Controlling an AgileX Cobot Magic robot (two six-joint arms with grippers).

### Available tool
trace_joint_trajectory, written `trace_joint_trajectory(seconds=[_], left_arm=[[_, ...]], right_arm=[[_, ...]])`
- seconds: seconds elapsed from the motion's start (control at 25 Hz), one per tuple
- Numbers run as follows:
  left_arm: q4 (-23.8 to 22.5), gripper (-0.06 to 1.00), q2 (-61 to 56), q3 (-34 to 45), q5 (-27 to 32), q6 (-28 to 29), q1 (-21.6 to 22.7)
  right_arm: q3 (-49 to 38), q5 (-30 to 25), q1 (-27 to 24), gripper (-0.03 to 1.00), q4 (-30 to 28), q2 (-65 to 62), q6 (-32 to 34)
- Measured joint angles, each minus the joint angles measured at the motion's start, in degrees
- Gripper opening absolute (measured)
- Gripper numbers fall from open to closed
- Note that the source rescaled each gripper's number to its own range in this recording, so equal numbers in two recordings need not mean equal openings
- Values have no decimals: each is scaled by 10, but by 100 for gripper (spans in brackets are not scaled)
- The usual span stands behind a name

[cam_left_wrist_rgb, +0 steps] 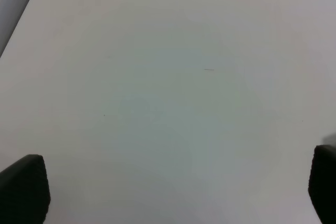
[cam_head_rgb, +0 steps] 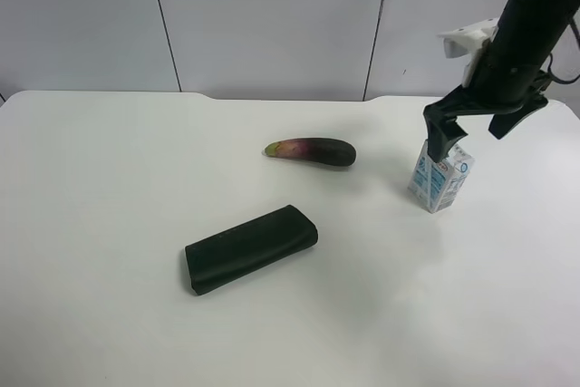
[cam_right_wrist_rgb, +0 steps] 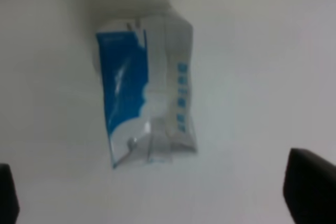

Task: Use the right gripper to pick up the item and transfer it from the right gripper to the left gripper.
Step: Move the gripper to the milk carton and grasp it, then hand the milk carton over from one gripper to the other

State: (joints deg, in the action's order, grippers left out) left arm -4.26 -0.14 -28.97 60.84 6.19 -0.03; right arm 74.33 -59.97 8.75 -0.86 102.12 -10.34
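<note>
Next, my right gripper grips the carton by its top end (cam_head_rgb: 458,159), to leave the drink carton's lower part (cam_head_rgb: 432,194) free for my left gripper.
The item, a small white-and-blue drink carton (cam_head_rgb: 441,177), stands on the white table (cam_head_rgb: 109,178) at the exterior high view's right. My right gripper (cam_head_rgb: 473,130), a black claw with a white bracket, hangs open just above it. One finger (cam_head_rgb: 441,140) is at the carton's top. In the right wrist view the carton (cam_right_wrist_rgb: 147,93) lies ahead of the open gripper (cam_right_wrist_rgb: 157,198), with only the fingertips (cam_right_wrist_rgb: 310,187) showing. My left gripper (cam_left_wrist_rgb: 173,187) is open and empty over bare table. It does not show in the exterior high view.
A dark purple eggplant (cam_head_rgb: 311,151) lies near the table's middle, left of the carton. A long black case (cam_head_rgb: 250,248) lies in front of it. The table's far edge (cam_head_rgb: 272,99) meets a white panelled wall.
</note>
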Motion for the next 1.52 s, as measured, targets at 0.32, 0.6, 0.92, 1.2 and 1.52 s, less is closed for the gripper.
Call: trace_joint_trajectory(seconds=[0.32,0.6,0.92,1.2,1.52], left_arm=[[0,100,0,0,0,0,0],[0,100,0,0,0,0,0],[0,100,0,0,-1,0,0],[0,100,0,0,-1,0,0],[0,100,0,0,-1,0,0]], right_arm=[[0,66,0,100,2,55,-17],[0,71,0,82,19,75,-27],[0,70,0,22,19,76,-27],[0,70,0,0,18,76,-28],[30,7,0,0,50,50,-27]])
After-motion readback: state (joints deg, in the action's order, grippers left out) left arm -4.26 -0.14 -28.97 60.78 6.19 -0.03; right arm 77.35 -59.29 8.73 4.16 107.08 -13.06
